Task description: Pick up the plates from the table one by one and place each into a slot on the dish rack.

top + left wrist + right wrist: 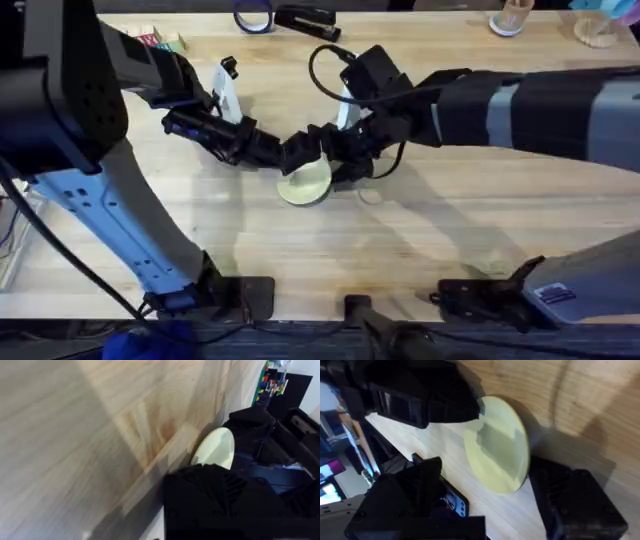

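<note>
My right gripper should next pick up the pale yellow-cream plate by its rim (pixel 308 202) (pixel 526 467). Then it can stand the plate in a dish rack slot.
My left gripper holds a pale yellow-cream plate (pixel 305 181) (pixel 500 455) (pixel 216 448) above the middle of the light wood table (pixel 420 230), and both arms meet over it. My right gripper (pixel 338 160) (pixel 500 502) is open, one finger on each side of the plate's near rim. My left gripper (pixel 292 152) reaches in from the left, and its black tip (pixel 470 407) touches the plate's opposite rim. A pale bluish-white shape (pixel 345 108) stands behind the right wrist; it is part of the right arm. The dish rack is hidden behind the arms.
A white upright thing (pixel 228 95) is part of the left arm. Along the far edge sit a blue tape ring (pixel 253 15), a black stapler (pixel 305 18), a colourful box (pixel 160 41), a glass (pixel 510 18) and a pale wooden stand (pixel 597 30).
</note>
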Robot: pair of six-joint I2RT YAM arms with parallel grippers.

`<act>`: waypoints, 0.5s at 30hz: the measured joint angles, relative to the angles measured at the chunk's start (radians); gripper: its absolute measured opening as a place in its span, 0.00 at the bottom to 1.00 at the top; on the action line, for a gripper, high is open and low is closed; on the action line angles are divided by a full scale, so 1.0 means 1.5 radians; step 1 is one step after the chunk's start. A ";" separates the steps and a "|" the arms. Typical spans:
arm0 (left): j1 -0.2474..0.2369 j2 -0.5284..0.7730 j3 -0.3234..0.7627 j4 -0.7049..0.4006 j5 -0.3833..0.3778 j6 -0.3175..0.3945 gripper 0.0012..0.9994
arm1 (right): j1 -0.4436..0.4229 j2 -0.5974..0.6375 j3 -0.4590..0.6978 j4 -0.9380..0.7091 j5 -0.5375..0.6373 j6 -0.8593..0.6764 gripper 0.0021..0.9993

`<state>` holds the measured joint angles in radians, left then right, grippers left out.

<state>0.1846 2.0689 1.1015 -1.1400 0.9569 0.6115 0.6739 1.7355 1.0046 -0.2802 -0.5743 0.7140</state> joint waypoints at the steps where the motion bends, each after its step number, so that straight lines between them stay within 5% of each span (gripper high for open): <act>1: 0.000 0.000 0.000 0.000 0.000 0.000 0.04 | 0.000 0.001 0.000 0.000 -0.001 0.001 1.00; 6: 0.000 0.000 0.000 0.000 0.000 0.000 0.04 | 0.000 0.001 0.000 0.002 -0.002 0.008 0.94; 10: 0.000 0.000 0.000 0.000 0.000 0.000 0.04 | 0.000 0.001 0.000 -0.003 -0.002 0.012 0.68; 15: 0.000 0.000 0.000 0.000 0.000 0.000 0.04 | 0.000 0.001 0.000 -0.008 -0.002 0.013 0.53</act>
<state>0.1844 2.0689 1.1015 -1.1400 0.9569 0.6109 0.6739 1.7367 1.0046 -0.2925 -0.5770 0.7334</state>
